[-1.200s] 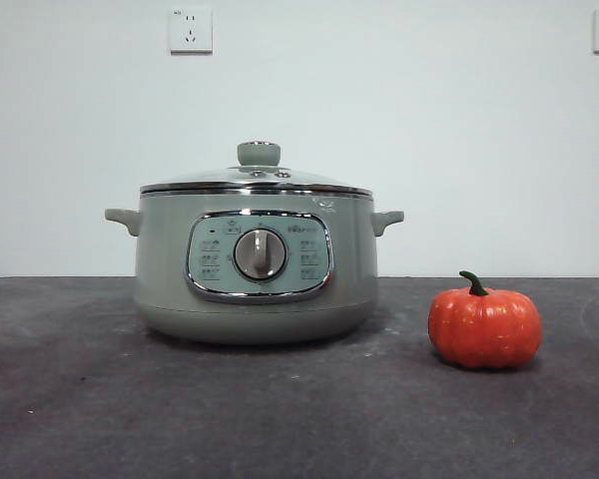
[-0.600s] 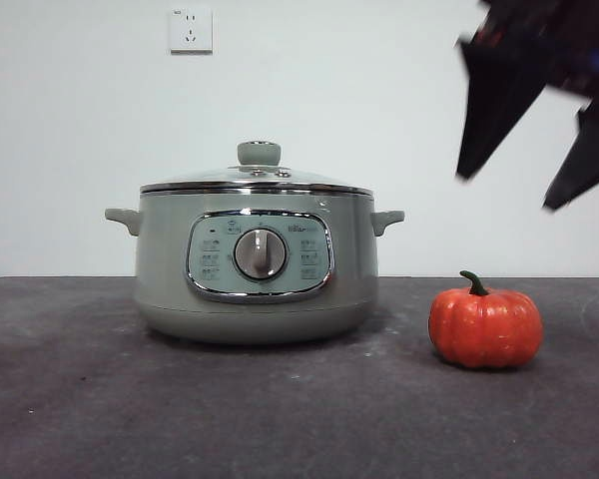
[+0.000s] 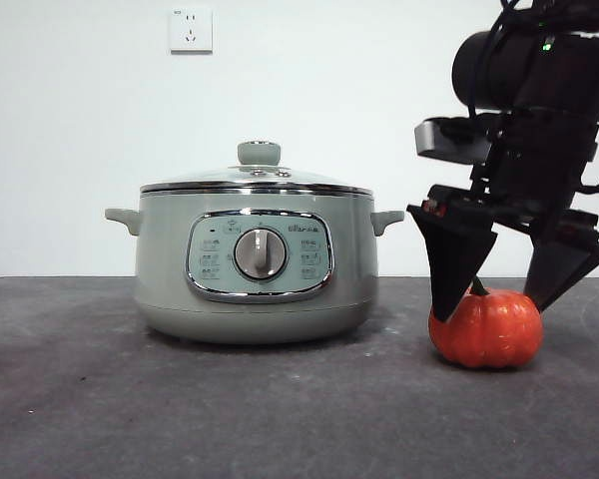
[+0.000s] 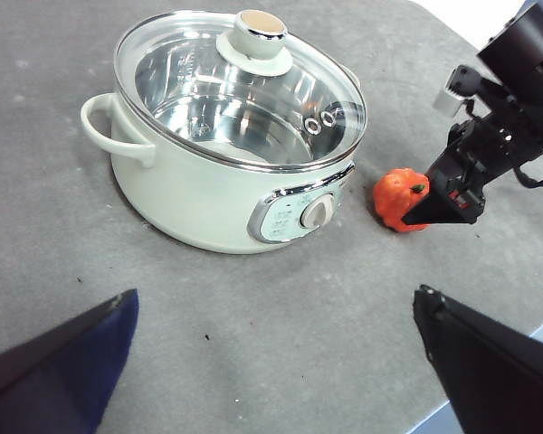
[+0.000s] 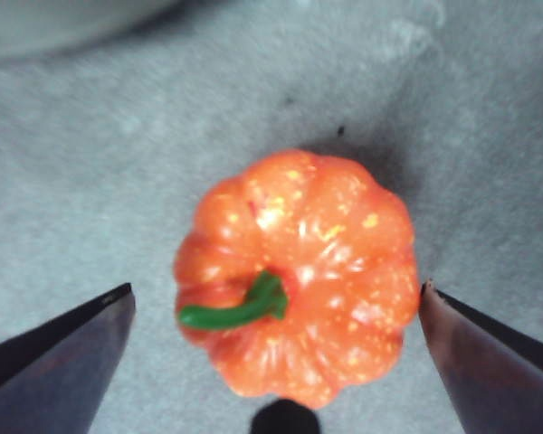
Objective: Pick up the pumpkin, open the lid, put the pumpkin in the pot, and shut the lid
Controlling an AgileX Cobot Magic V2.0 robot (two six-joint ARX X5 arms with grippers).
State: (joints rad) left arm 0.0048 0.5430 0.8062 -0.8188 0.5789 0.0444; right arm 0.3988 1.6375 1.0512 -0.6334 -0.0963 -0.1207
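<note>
My left gripper will open the pot for the pumpkin [image 3: 485, 329], so next it needs to grab the glass lid by its knob [image 3: 259, 154].
The orange pumpkin [image 3: 485, 329] with its green stem sits on the dark table to the right of the sage-green pot [image 3: 257, 261]. My right gripper [image 3: 497, 303] hangs open straight over the pumpkin [image 5: 299, 276], one jaw on either side of it, not touching. The glass lid [image 3: 257, 180] with its green knob rests shut on the pot [image 4: 213, 194]. My left gripper [image 4: 276, 362] is open and held high in front of the pot, holding nothing. From there the lid [image 4: 240, 81], the pumpkin [image 4: 398, 199] and the right gripper [image 4: 439, 203] all show.
A white wall with a power socket [image 3: 191, 30] stands behind the table. The grey tabletop [image 3: 280, 409] spreads in front of the pot. The table's edge [image 4: 489, 375] runs near the right arm's side.
The right arm has come down from the upper right corner to hang over the pumpkin with its jaws on either side. The pot, lid and pumpkin have not moved.
</note>
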